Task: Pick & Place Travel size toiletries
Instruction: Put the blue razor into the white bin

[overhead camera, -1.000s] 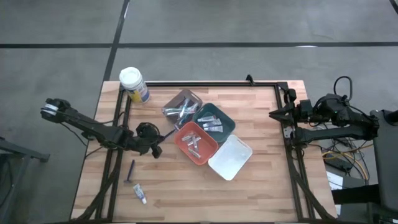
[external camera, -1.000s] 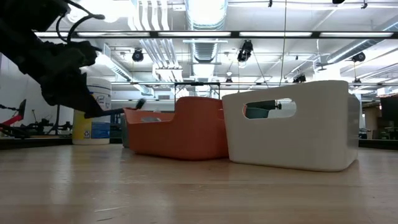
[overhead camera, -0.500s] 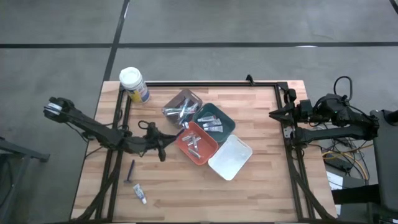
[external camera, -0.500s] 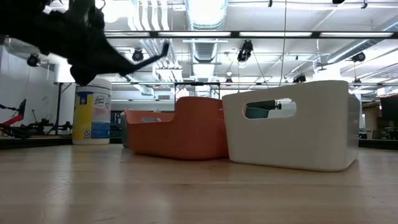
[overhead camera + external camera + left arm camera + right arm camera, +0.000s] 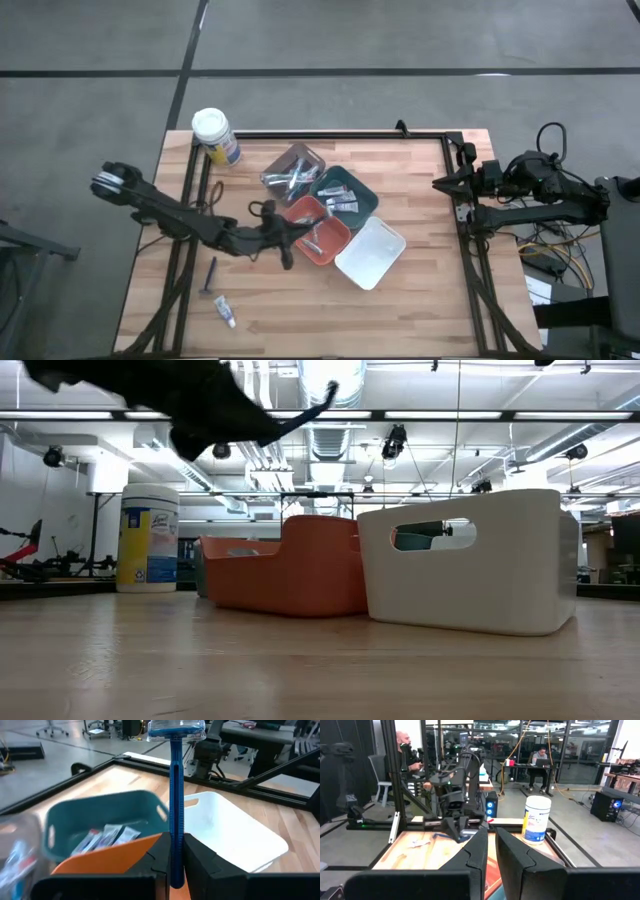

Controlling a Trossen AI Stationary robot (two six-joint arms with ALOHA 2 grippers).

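I should keep holding the blue razor with my left gripper until the razor's handle is over the white tray, because the handle (image 5: pixel 177 795) is above the orange tray.
My left gripper (image 5: pixel 294 239) hovers at the orange tray's (image 5: pixel 337 248) left rim, shut on a blue razor (image 5: pixel 176 795) whose head (image 5: pixel 175 729) sticks out ahead of the fingers over the trays. In the low view the gripper (image 5: pixel 215 410) is high above the table. A second dark razor (image 5: pixel 210 275) and a small white tube (image 5: pixel 225 311) lie flat on the table near the left edge. More small toiletries lie in the clear tray (image 5: pixel 293 170), the teal tray (image 5: pixel 343 195) and the orange tray. My right gripper (image 5: pixel 440 182) waits shut at the right edge. My left gripper pinches the blue razor's handle (image 5: pixel 176 834) at its lower part between the two fingers. The handle runs along the fingers and out past their tips, with the head at the far end. The razor is lifted clear of the table, pointing toward the trays.
Four trays sit in a cluster at the table's middle; the white tray (image 5: pixel 372 255) holds nothing. A white-lidded canister (image 5: pixel 215 136) stands at the far left corner. Bare wood lies at the near side and toward the right. People sit in the room beyond.
My left gripper has risen and travelled toward the table's right, from beside the loose razor and tube to the orange tray's left rim, carrying the blue razor. The razor's tip has swung up and over toward the trays. The right arm has kept still.
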